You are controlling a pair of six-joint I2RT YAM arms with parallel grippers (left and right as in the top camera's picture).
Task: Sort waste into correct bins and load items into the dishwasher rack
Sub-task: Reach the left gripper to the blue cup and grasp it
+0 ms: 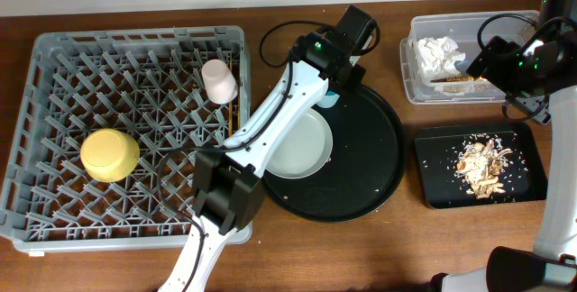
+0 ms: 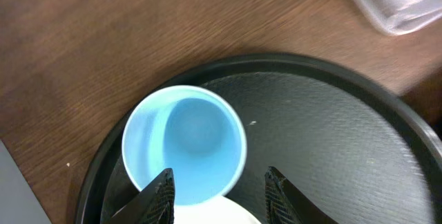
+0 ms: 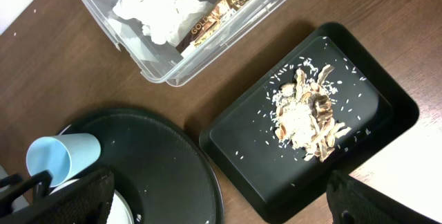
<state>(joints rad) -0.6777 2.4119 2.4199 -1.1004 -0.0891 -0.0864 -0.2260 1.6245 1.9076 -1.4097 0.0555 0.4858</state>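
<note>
Next, my left gripper grabs the small blue cup's near rim (image 1: 327, 104) (image 2: 233, 179), leaving its base free, to load it inverted into the dishwasher rack.
The small blue cup (image 2: 185, 144) lies on the large round black tray (image 2: 331, 134), its mouth facing my left wrist camera; it also shows in the right wrist view (image 3: 62, 158). My left gripper (image 2: 217, 196) is open, one finger over the cup's near rim and the other beside it, above the pale plate (image 1: 302, 143). My right gripper (image 3: 221, 200) is wide open and empty, high above the clear tub (image 1: 469, 94). The tub holds napkins (image 3: 155, 6) and the wrapper (image 3: 217, 13). Food scraps (image 3: 304, 117) lie in the black tray (image 3: 387, 92). The chopsticks are in the right side of the rack.
The grey rack (image 1: 54, 76) fills the left side and holds the yellow bowl (image 1: 109, 154) and the pink cup (image 1: 219, 81). My left arm stretches from the table's front edge across the rack's right corner to the round tray.
</note>
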